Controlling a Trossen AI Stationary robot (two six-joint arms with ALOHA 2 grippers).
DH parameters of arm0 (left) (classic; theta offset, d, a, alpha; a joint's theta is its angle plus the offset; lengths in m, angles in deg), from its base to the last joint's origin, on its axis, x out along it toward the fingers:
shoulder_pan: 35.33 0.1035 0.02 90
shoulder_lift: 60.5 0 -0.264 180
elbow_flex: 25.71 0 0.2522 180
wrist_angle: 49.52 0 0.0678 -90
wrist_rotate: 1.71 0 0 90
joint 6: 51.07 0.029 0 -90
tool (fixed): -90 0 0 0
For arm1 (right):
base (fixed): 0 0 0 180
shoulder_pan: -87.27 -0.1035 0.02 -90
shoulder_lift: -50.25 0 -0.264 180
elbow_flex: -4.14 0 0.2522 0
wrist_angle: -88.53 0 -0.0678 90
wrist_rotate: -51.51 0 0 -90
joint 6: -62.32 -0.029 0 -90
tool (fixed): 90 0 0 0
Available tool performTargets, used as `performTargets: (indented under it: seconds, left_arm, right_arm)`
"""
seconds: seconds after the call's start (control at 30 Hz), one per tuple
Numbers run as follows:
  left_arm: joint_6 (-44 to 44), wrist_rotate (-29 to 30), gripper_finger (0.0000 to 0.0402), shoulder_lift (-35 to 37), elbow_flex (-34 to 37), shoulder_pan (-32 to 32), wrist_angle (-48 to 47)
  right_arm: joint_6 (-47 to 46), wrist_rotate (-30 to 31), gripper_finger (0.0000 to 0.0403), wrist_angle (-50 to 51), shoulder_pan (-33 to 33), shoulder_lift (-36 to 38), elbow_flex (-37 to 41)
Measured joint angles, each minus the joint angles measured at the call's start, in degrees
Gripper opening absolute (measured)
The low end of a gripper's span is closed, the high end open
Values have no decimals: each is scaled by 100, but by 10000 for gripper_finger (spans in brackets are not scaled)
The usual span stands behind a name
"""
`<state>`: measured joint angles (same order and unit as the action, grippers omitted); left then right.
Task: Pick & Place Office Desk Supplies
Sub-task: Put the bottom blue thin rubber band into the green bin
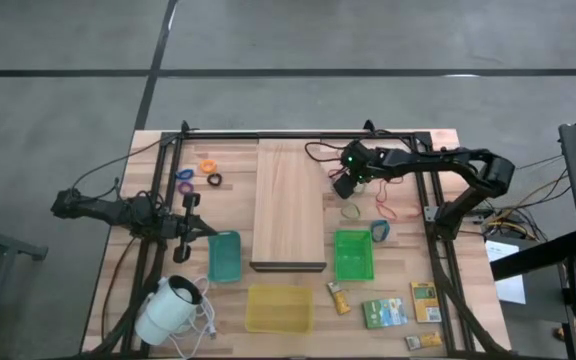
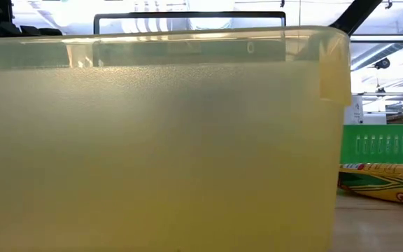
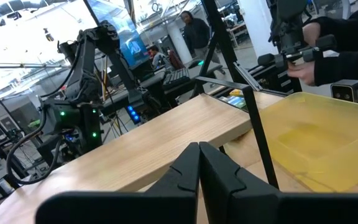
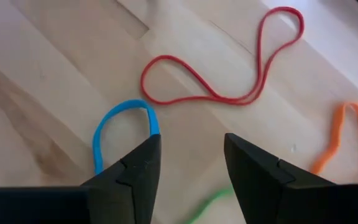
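The blue band has its strand (image 4: 153, 119) outside my right gripper's fingers, which would miss the band if I closed now, so I need to first lower the gripper about 3 cm.
My right gripper (image 1: 344, 188) hovers open just right of the long board's far half, pointing down. In the right wrist view, the open gripper (image 4: 191, 146) has a blue rubber band (image 4: 122, 123) at one fingertip. A green band (image 4: 211, 200) lies between the fingers, a red band (image 4: 222, 71) beyond them and an orange band (image 4: 340, 137) to one side. A green band (image 1: 351, 211), a blue band (image 1: 380, 231) and a red band (image 1: 393, 210) lie flat near it. Orange, purple and black rings (image 1: 208, 172) lie left of the board. My left gripper (image 1: 203, 230) waits shut (image 3: 199, 165) left of the board.
The pale board (image 1: 288, 205) lies mid-table. A teal bin (image 1: 224, 255), a green bin (image 1: 353, 255) and a yellow bin (image 1: 279, 307) sit along the near side; the yellow bin (image 2: 159, 140) fills the low view. Packets (image 1: 383, 313) lie near right. The white corded device (image 1: 171, 308) is near left.
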<state>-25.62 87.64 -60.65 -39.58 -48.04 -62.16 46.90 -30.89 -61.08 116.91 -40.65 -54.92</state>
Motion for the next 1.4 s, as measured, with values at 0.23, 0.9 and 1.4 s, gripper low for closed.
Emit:
performTargets:
  seconds: [0.23, 0.9, 1.4]
  left_arm:
    - [2, 0, 12, 0, -1, 0, -2]
    - [2, 0, 12, 0, 1, -2, -1]
    - [0, 0, 12, 0, 0, -7, -1]
  right_arm:
    - [-67, -60, 166, -199, 1, -315, 2]
    - [-45, -199, 168, -185, -96, -108, 11]
    - [-45, -181, 161, -230, -226, -385, 55]
